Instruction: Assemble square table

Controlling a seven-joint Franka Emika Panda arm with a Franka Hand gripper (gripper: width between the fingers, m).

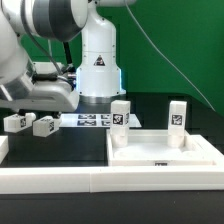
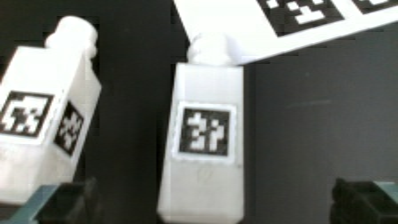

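Observation:
My gripper is to grip the lying leg by its square body [image 1: 46,126] next, so its round knobbed end stays free to go into the table slab [image 1: 160,152].
The square table slab [image 1: 160,152] lies at the exterior view's right, with two white tagged legs standing upright on it [image 1: 120,113] [image 1: 177,115]. Two more legs lie on the black table at the exterior view's left [image 1: 15,122] [image 1: 43,125]. My gripper [image 1: 35,106] hangs just above them. In the wrist view the gripper [image 2: 210,205] is open. Its dark fingertips [image 2: 50,205] stand on either side of one lying leg [image 2: 205,130] without touching it. The other lying leg [image 2: 54,110] is beside it, outside the jaws.
The marker board [image 1: 95,120] lies behind the loose legs, in front of the robot base; its corner shows in the wrist view [image 2: 294,25]. A long white rail [image 1: 90,182] borders the table's front edge.

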